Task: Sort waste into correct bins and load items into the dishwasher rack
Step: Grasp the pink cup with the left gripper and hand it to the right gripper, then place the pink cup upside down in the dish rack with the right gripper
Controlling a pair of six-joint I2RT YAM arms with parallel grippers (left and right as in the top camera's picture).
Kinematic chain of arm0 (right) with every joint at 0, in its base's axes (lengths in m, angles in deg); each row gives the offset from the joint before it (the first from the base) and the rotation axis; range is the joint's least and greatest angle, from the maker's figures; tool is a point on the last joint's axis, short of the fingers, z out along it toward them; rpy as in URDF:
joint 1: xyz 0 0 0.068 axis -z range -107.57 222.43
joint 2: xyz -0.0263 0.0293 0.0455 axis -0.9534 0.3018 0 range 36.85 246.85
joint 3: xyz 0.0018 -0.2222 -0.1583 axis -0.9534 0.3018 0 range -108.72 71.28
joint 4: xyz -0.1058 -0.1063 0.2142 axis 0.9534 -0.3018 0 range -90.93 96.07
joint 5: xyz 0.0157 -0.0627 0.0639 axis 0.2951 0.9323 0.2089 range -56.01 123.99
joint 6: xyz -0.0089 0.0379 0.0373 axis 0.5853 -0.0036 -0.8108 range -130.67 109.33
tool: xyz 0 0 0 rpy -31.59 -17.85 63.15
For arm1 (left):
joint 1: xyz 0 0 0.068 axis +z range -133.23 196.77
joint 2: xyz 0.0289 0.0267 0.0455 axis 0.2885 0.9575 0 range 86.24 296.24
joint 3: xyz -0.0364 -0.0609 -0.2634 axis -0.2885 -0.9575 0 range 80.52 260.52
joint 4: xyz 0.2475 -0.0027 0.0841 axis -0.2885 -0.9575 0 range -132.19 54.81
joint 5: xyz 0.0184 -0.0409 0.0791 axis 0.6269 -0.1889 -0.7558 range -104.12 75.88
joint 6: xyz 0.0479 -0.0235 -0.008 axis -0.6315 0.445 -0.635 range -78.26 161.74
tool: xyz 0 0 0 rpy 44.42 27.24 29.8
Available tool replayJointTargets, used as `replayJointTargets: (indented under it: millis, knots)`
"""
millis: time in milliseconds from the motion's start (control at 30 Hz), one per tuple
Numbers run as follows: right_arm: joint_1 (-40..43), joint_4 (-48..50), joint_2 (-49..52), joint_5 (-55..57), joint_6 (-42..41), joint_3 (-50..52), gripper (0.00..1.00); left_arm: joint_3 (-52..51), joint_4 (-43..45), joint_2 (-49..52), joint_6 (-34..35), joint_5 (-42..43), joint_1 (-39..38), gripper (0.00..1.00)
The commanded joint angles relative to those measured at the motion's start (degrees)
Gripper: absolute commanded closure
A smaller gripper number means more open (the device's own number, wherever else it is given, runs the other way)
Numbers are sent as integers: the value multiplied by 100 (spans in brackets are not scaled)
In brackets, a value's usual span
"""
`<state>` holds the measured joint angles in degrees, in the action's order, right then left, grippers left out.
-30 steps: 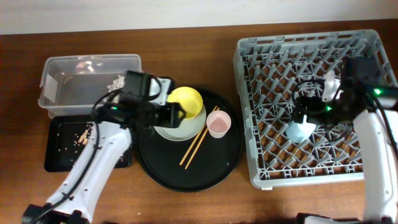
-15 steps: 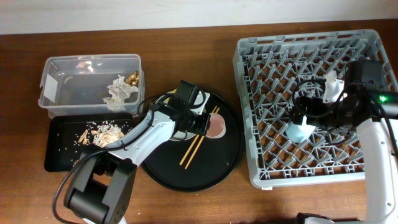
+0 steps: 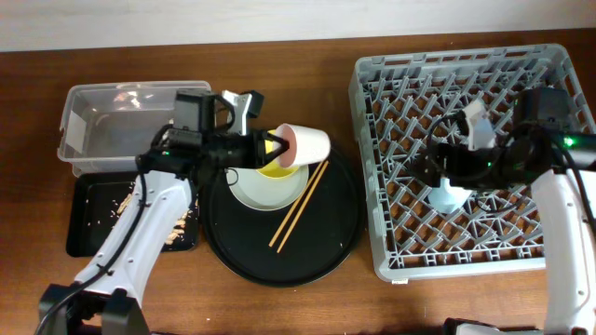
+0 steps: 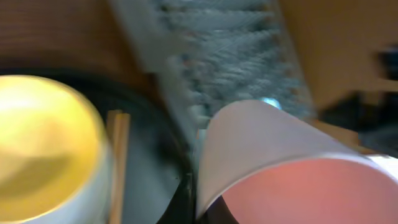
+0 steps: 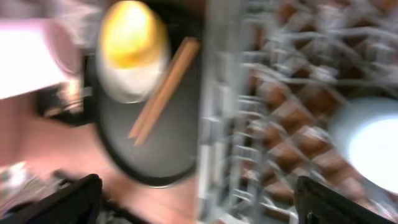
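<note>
My right gripper will next grab the pink cup by its outer sides near its base. The cup will then go rim-first into the dishwasher rack (image 3: 521, 65).
My left gripper (image 3: 277, 147) is shut on the rim of the pink cup (image 3: 304, 144) (image 4: 292, 168). The cup hangs tilted on its side above the yellow bowl (image 3: 277, 168) (image 4: 43, 143), which sits on the grey-green plate (image 3: 264, 194). The wooden chopsticks (image 3: 298, 203) (image 5: 165, 90) lie on the round black tray (image 3: 317, 247). My right gripper (image 3: 436, 169) (image 5: 202, 205) stands open over the grey dishwasher rack (image 3: 521, 65), just left of the light blue cup (image 3: 448, 196) (image 5: 370, 143) that sits in it. Tan food scraps (image 3: 119, 200) lie in the shallow black tray (image 3: 82, 244).
The clear tub (image 3: 112, 130) stands at the back left, partly covered by my left arm, which hides most of what is in it. The rack fills the right half of the table, and brown tabletop shows along the front.
My left gripper has shut on the pink cup and lifted it off the round tray, tipping it sideways over the bowl. The right gripper has shifted slightly left of the blue cup.
</note>
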<state>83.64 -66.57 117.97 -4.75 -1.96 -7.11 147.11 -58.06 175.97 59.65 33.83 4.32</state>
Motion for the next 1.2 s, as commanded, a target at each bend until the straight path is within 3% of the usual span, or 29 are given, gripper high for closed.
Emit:
replayJointTargets:
  millis: [0,167,333,600,800,967,1067,1100,1167]
  knots:
    - [-385,57,260,-1904,787,22,1,20,76,85,243,1661,-2,100]
    - [-1932,1169,809,-3364,785,22,1,22,439,90,487,2374,-151,100]
    - [-2437,1727,828,-3906,782,22,1,22,442,90,612,2586,-153,100]
    - [-2262,1812,828,-3862,782,22,19,22,433,90,695,2752,-149,100]
    - [-2124,1954,828,-3864,780,22,24,22,431,90,695,2752,-149,100]
    - [-2127,1978,828,-3862,782,22,38,22,448,90,695,2726,-146,100]
    - [-2127,1974,828,-3742,780,22,40,22,450,90,693,2691,-138,99]
    - [-2131,1954,828,-3464,778,22,44,22,450,90,686,2610,-138,94]
    - [-2131,1873,828,-2861,778,22,47,22,439,90,505,2428,-138,59]
